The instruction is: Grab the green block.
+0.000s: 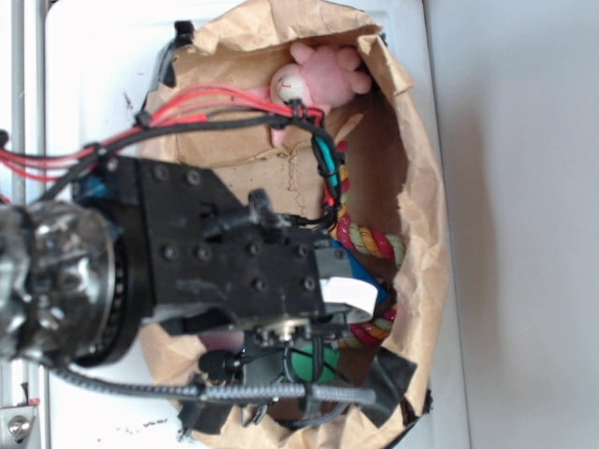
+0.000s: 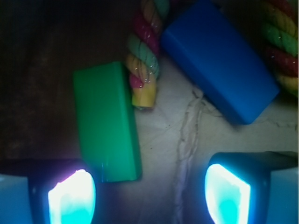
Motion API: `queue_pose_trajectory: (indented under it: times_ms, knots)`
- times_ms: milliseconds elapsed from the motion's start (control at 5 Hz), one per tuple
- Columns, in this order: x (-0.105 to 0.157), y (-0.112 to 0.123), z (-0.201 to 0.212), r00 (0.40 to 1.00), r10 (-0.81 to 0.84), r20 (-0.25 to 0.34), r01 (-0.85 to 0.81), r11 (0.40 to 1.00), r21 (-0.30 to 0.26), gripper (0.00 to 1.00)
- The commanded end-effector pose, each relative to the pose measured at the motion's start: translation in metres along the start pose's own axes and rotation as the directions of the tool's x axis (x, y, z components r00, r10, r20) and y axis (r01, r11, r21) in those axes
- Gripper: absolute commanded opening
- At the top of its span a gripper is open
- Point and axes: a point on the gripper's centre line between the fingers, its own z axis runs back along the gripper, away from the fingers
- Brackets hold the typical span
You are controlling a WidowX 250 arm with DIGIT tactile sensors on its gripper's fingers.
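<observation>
I need to lower my gripper about 4 cm and move it about 3 cm toward the green block's near end [image 2: 114, 172] before I close on the green block. The block's near end stops short of my fingers, so they would miss if I closed now.
The green block [image 2: 105, 122] lies flat on the pale floor of the paper bag, long side running up the wrist view, left of centre. Its near end reaches almost to my left pad [image 2: 71, 198]. My gripper [image 2: 149, 196] is open, with bare floor and a crease in the paper between the glowing pads. The right pad [image 2: 226, 193] stands well clear of the block. In the exterior view the black arm hides much of the bag; a green patch [image 1: 307, 360] shows under the wrist.
A blue block [image 2: 219, 58] lies tilted at upper right. A multicoloured rope [image 2: 145, 51] ends against the green block's right edge and also loops at the far right edge. A pink plush [image 1: 314, 79] sits at the bag's far end. Brown paper walls [image 1: 421, 187] surround it all.
</observation>
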Motion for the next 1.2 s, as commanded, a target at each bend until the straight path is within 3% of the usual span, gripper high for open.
queue_pose_trajectory:
  times_ms: [0, 1000]
  knots:
    - [0.007, -0.017, 0.012, 0.998, -0.062, 0.014, 0.063, 0.994, -0.089, 1.00]
    - [0.006, -0.035, -0.033, 0.997, -0.078, -0.010, 0.078, 0.997, 0.008, 1.00]
